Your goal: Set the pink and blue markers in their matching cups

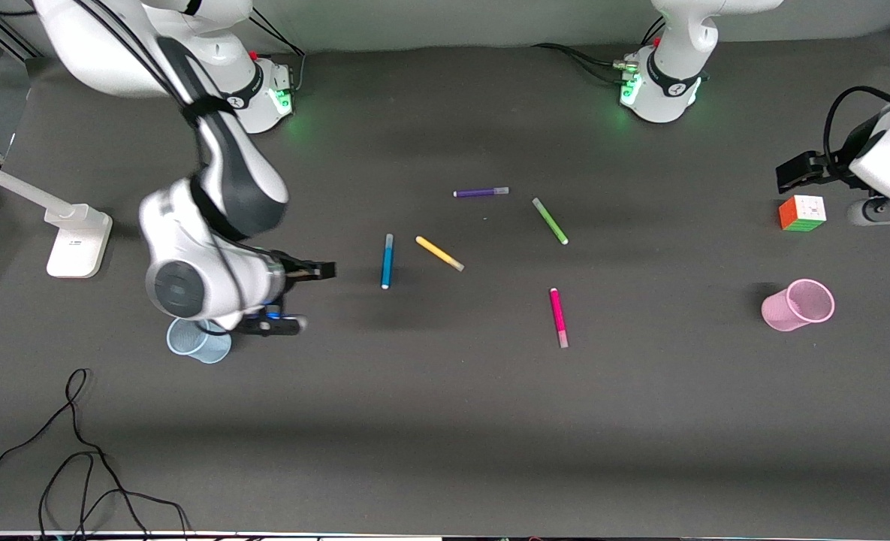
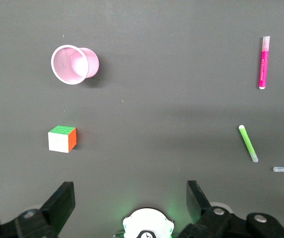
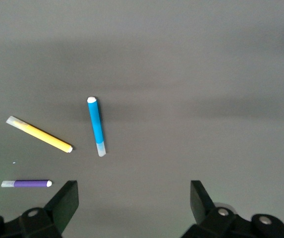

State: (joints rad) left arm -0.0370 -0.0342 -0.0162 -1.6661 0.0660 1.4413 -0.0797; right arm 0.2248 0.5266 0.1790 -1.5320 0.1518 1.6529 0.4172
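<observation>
My right gripper grabs the blue marker by its blue body next, to put it in the matching light blue cup.
The blue marker lies mid-table, also in the right wrist view. The pink marker lies nearer the front camera, toward the left arm's end, also in the left wrist view. The light blue cup stands at the right arm's end, partly hidden under that arm. The pink cup stands at the left arm's end. My right gripper is open and empty, between the blue cup and the blue marker. My left gripper is open and empty beside the cube.
A yellow pen, a green pen and a purple pen lie around the blue marker. A multicoloured cube sits by the left gripper. A white stand and loose black cables are at the right arm's end.
</observation>
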